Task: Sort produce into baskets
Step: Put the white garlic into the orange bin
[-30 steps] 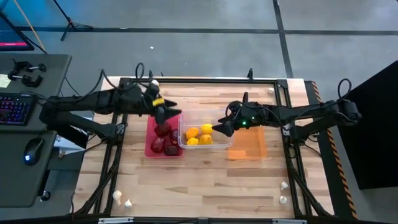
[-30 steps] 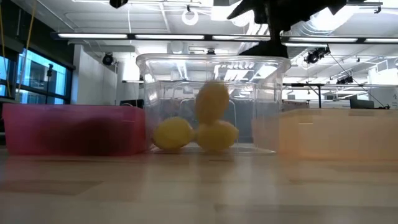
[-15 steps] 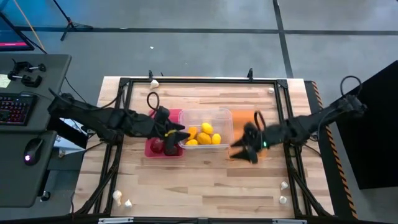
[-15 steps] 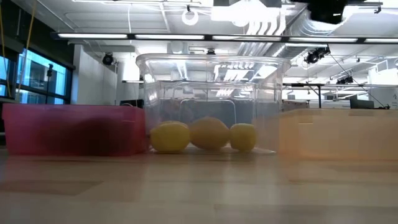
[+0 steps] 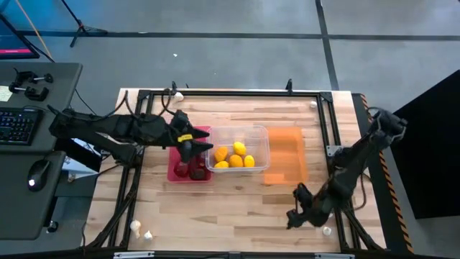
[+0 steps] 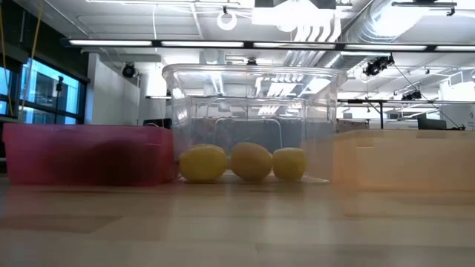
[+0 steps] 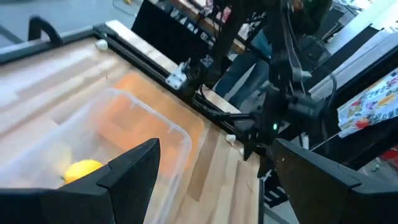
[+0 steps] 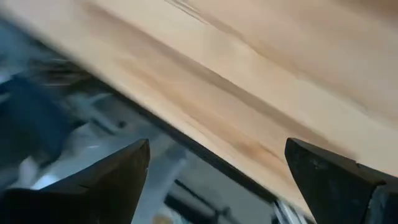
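My right gripper should next take hold of the garlic bulb by its rounded sides, so that the bulb can be sorted into the orange basket (image 5: 287,155).
Three baskets stand side by side mid-table: a red one (image 5: 176,167) holding dark red lumps (image 5: 197,173), a clear one (image 5: 260,137) holding several lemons (image 5: 235,155), and an orange one (image 5: 285,155). My left gripper (image 5: 195,148) hovers open over the border between the red and the clear basket, with nothing between its fingers (image 7: 134,168). My right gripper (image 5: 293,216) hangs open above the bare wood near the table's front right, close to two garlic bulbs (image 5: 327,214). The low view shows three lemons (image 6: 251,162) resting on the clear basket's floor.
Loose garlic bulbs lie at the front left (image 5: 135,226), at the far left rail (image 5: 177,95) and at the far right rail (image 5: 314,105). A dark metal frame (image 5: 230,92) runs round the tabletop. Bare wood lies in front of the baskets.
My right gripper has swung from above the clear basket to the table's near right corner, sinking and rolling as it went, its fingers still open. A lemon that stood above the others has settled on the clear basket's floor. My left gripper has shifted slightly toward the near edge.
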You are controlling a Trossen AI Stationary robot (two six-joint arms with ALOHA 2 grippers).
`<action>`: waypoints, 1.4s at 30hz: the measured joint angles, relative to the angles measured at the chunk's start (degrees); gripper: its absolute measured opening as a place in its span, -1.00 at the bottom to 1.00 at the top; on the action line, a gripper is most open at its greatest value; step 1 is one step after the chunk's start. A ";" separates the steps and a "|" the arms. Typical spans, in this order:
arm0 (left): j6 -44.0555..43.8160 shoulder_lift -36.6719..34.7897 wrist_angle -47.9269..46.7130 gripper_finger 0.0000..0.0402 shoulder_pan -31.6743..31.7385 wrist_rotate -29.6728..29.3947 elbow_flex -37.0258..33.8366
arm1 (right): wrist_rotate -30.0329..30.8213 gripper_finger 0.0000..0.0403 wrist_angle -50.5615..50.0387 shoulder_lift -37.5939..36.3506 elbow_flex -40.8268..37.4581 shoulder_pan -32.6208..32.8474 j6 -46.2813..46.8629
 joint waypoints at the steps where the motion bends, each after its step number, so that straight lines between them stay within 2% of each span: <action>1: 0.98 -0.42 0.05 0.49 0.38 0.00 0.00 | -2.84 0.80 -0.06 1.45 0.00 0.56 3.00; 5: 4.41 -1.96 0.02 0.49 1.65 0.02 0.00 | -15.24 0.80 -0.06 6.03 0.00 0.99 4.98; 10: 7.41 -2.68 0.07 0.49 3.18 0.01 0.00 | -23.31 0.80 -3.19 9.10 0.00 0.95 4.44; 17: 8.13 -2.66 -1.04 0.49 3.58 0.01 0.00 | -27.74 0.80 -11.41 10.81 -0.02 1.19 4.36; 24: 7.27 -2.66 -2.64 0.49 3.58 0.01 0.00 | -28.43 0.80 -10.71 12.10 -0.02 1.68 4.28; 30: 6.84 -2.66 -2.54 0.49 3.53 0.01 0.00 | -33.08 0.77 -9.13 16.30 -0.02 2.21 0.12; 35: 6.59 -2.66 -2.51 0.49 3.51 0.01 0.00 | -34.24 0.56 -8.65 18.67 -0.02 2.31 -1.84; 42: 5.50 -2.66 -2.49 0.49 3.51 -0.02 0.00 | -34.73 0.01 -7.74 18.85 -0.02 2.35 -1.64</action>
